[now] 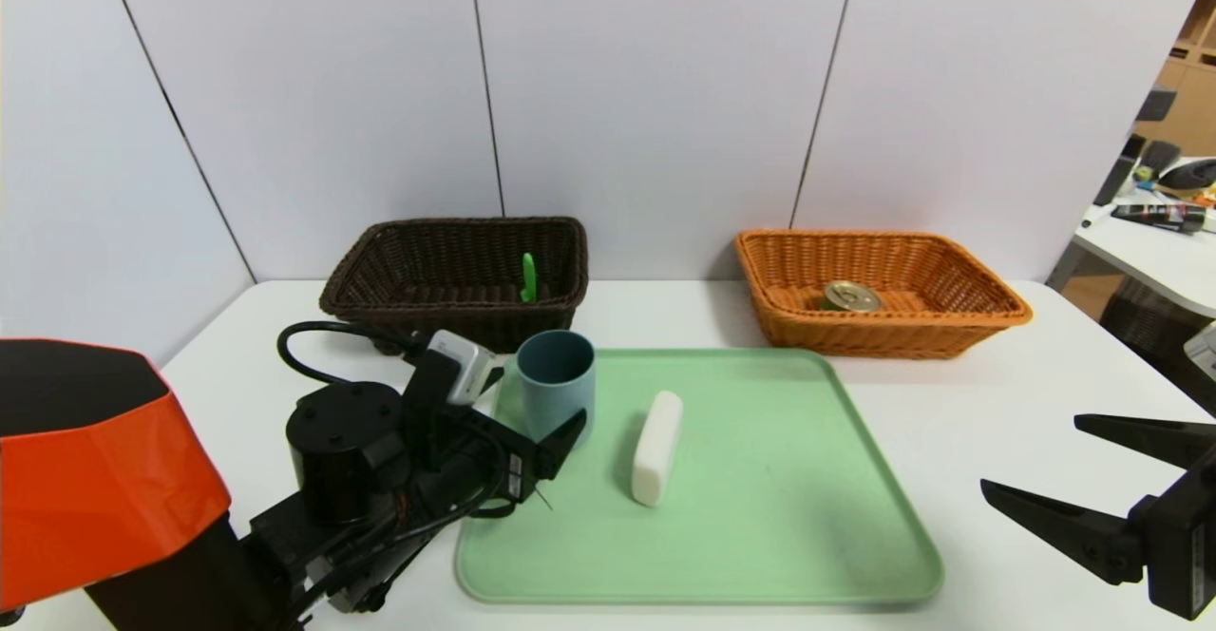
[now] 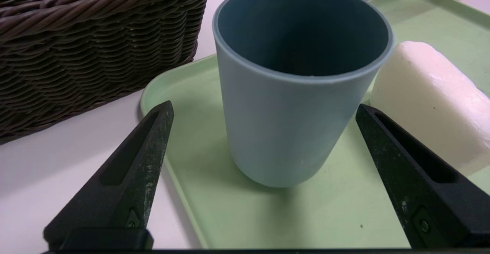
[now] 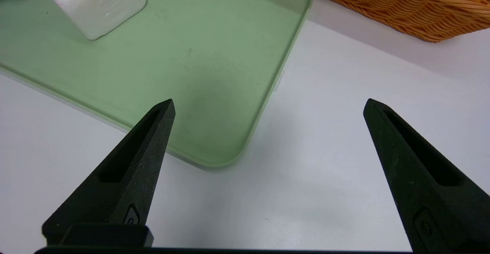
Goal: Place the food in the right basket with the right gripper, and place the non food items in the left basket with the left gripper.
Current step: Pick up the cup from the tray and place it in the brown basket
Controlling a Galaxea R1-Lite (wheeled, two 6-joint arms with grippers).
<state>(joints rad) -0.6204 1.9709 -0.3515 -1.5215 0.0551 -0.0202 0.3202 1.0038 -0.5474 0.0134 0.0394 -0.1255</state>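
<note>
My left gripper's fingertips stand on either side of the cup, but the cup isn't yet deep between the fingers. My left gripper should move about 4 cm outward, toward the cup, before closing on the cup.
A blue-grey cup [image 1: 556, 379] stands upright on the back left corner of the green tray [image 1: 779, 479]. My left gripper [image 1: 537, 412] is open at it, one finger on each side of the cup [image 2: 291, 112], neither touching it. A white bar [image 1: 657, 447] lies on the tray just right of the cup, close to one finger [image 2: 402, 162] of the left gripper [image 2: 264, 106]. My right gripper [image 1: 1031, 453] hovers open and empty over the table, right of the tray's front corner. The same gripper [image 3: 268, 101] shows over bare table by that corner, with the bar [image 3: 99, 3] farther off.
The dark brown basket [image 1: 353, 265] at the back left holds a green item [image 1: 528, 277] and stands just behind the cup. At the back right, the orange basket [image 1: 883, 332] holds a can [image 1: 852, 296]. Another table with clutter [image 1: 1164, 218] stands at the far right.
</note>
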